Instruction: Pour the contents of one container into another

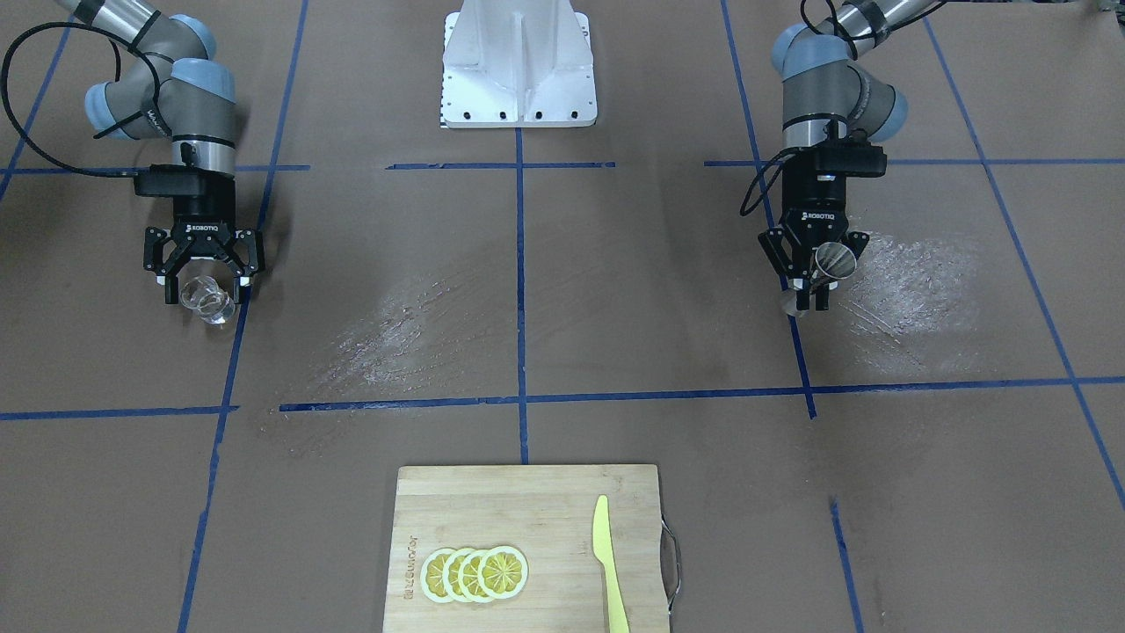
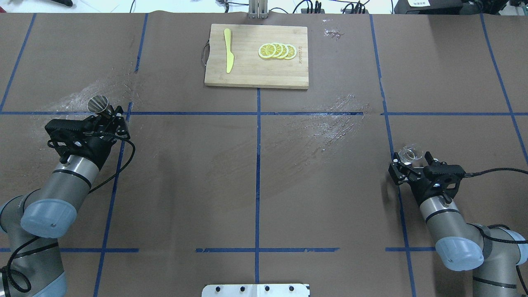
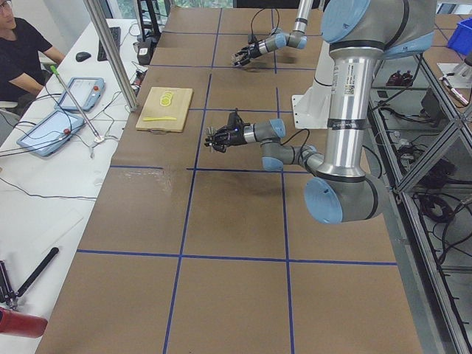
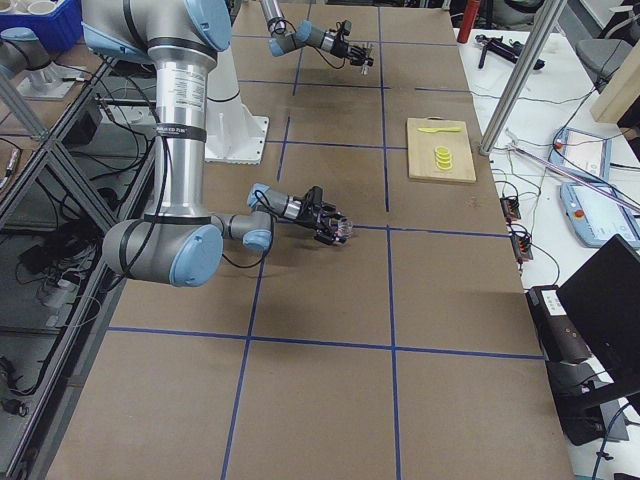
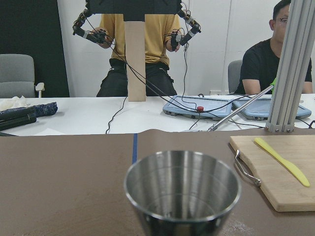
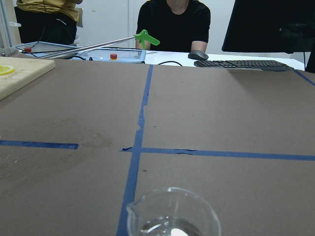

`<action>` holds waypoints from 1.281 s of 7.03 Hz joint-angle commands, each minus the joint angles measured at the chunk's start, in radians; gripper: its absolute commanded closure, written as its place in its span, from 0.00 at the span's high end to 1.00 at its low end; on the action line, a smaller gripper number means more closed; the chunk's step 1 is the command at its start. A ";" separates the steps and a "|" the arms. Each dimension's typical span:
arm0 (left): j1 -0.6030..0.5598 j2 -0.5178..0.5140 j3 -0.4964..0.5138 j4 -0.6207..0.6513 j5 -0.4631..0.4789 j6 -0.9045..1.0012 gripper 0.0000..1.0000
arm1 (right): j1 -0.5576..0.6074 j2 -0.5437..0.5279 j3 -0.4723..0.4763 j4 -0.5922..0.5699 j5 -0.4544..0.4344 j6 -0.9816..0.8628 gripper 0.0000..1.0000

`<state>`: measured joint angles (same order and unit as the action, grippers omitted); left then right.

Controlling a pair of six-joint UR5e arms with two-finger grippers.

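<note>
I will pick up the small clear glass with my right gripper by its round body, so the small clear glass's spout stays free to pour.
The steel jigger is held up in the air at the table's left, and my left gripper is shut on its narrow waist. The front view shows the same gripper around the jigger. Its open cup fills the bottom of the left wrist view. The small clear glass stands upright at the right. My right gripper is open wide with a finger on each side of it. In the front view the glass sits between those fingers. No liquid shows in the glass.
A wooden cutting board at the far middle holds lemon slices and a yellow knife. Whitish smears mark the brown table cover. The white robot base is at the near middle. An operator stands and another person sits beyond the far edge.
</note>
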<state>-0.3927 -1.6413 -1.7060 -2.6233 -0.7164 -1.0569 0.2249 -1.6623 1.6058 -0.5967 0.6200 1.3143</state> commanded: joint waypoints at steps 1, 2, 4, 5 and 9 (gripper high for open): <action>0.000 0.000 0.005 0.000 0.000 0.000 0.00 | 0.005 0.004 -0.006 0.000 0.001 -0.001 0.89; 0.000 0.000 0.005 0.000 0.000 0.002 0.00 | 0.005 0.006 -0.006 0.000 0.001 -0.001 0.81; 0.000 0.000 0.006 0.000 0.000 0.002 0.00 | 0.007 0.006 -0.004 0.002 0.007 -0.022 0.29; 0.002 -0.002 0.009 0.000 0.000 0.002 0.00 | 0.007 0.007 0.000 0.009 0.007 -0.032 0.10; 0.005 -0.047 0.011 0.002 -0.005 0.003 0.00 | 0.115 -0.011 0.052 0.173 0.131 -0.258 0.00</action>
<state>-0.3917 -1.6725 -1.6952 -2.6228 -0.7173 -1.0550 0.2942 -1.6688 1.6284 -0.4428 0.6968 1.1217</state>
